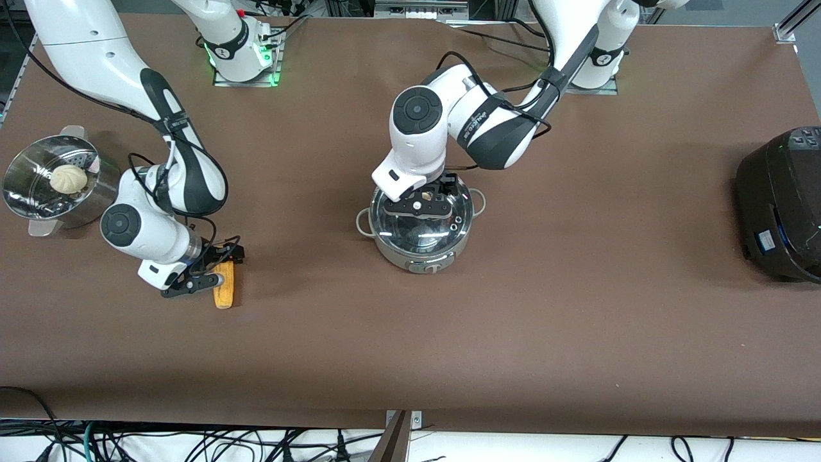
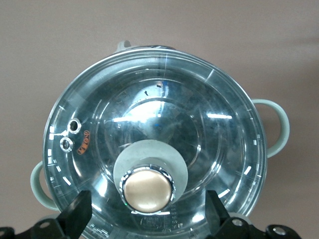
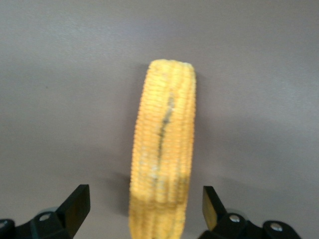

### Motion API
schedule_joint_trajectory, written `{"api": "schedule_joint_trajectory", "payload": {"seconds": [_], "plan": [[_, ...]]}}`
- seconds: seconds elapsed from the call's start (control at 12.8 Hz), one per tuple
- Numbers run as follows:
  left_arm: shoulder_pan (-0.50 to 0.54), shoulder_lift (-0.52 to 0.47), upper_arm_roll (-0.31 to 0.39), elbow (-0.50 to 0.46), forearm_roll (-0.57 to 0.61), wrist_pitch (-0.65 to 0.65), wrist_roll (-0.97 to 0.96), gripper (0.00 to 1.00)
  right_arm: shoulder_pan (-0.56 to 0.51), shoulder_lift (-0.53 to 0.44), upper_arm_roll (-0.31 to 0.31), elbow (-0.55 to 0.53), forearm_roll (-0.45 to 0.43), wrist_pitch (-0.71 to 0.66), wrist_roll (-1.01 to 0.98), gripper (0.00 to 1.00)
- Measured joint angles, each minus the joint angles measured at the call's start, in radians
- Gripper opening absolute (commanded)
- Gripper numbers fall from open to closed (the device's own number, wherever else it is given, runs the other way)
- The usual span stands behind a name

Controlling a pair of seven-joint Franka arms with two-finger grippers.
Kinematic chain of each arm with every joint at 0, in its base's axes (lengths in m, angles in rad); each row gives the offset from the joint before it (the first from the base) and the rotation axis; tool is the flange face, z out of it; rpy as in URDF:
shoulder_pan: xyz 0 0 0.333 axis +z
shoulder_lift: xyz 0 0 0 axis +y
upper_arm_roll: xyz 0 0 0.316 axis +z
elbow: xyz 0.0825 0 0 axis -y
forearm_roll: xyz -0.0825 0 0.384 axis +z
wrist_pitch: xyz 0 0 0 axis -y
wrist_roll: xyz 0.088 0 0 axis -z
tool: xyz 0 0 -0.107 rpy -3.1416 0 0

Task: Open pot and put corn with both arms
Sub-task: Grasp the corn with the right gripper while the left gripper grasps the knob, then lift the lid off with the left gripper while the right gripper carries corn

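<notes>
I should next grab the yellow corn by its middle (image 1: 224, 278) with my right gripper, to put it into the pot (image 1: 399, 252).
The steel pot (image 1: 399, 252) stands mid-table with its glass lid (image 1: 442, 234) on. In the left wrist view the lid (image 2: 199, 124) fills the frame, with its tan knob (image 2: 147, 187) in the middle. My left gripper (image 1: 427, 204) is over the lid, open, and its fingertips (image 2: 76, 213) stand on either side of the knob without touching it. The yellow corn (image 1: 224, 290) lies on the table toward the right arm's end. My right gripper (image 1: 208, 273) is open just over it, and its fingers (image 3: 215, 205) straddle the cob (image 3: 163, 144) with gaps on both sides.
A perforated steamer basket (image 1: 19, 192) holding a pale bun (image 1: 68, 178) stands at the right arm's end of the table. A big black cooker (image 1: 782, 205) sits at the left arm's end. The pot's pale loop handles (image 2: 279, 127) stick out at its sides.
</notes>
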Motion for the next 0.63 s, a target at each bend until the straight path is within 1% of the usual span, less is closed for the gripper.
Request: {"api": "schedule_joint_trajectory", "payload": {"seconds": [0.08, 0.16, 0.23, 0.31, 0.39, 0.47, 0.63], "plan": [[0.003, 0.003, 0.004, 0.0, 0.0, 0.001, 0.0, 1.0, -0.005, 0.004, 0.0, 0.0, 0.0, 0.008, -0.007, 0.94], [0.004, 0.008, 0.006, 0.0, 0.0, 0.005, 0.001, 0.93, -0.006, 0.013, 0.0, 0.0, 0.0, 0.025, -0.009, 0.6], [0.004, 0.015, 0.006, 0.0, 0.0, 0.012, 0.002, 0.49, -0.006, 0.029, 0.0, 0.0, 0.0, 0.046, -0.009, 0.28], [0.003, 0.023, 0.006, 0.0, 0.0, 0.022, 0.002, 0.3, -0.006, 0.046, 0.0, 0.0, 0.0, 0.06, -0.009, 0.1], [0.003, 0.028, 0.006, 0.0, 0.0, 0.03, 0.002, 0.22, -0.006, 0.058, 0.0, 0.0, 0.0, 0.069, -0.01, 0.01], [0.003, 0.029, 0.006, 0.0, 0.0, 0.032, 0.001, 0.13, -0.006, 0.064, 0.001, 0.0, 0.0, 0.074, -0.01, 0.0], [0.003, 0.029, 0.006, 0.005, 0.0, 0.032, 0.001, 0.12, -0.006, 0.064, 0.002, 0.004, -0.001, 0.075, -0.01, 0.0]]}}
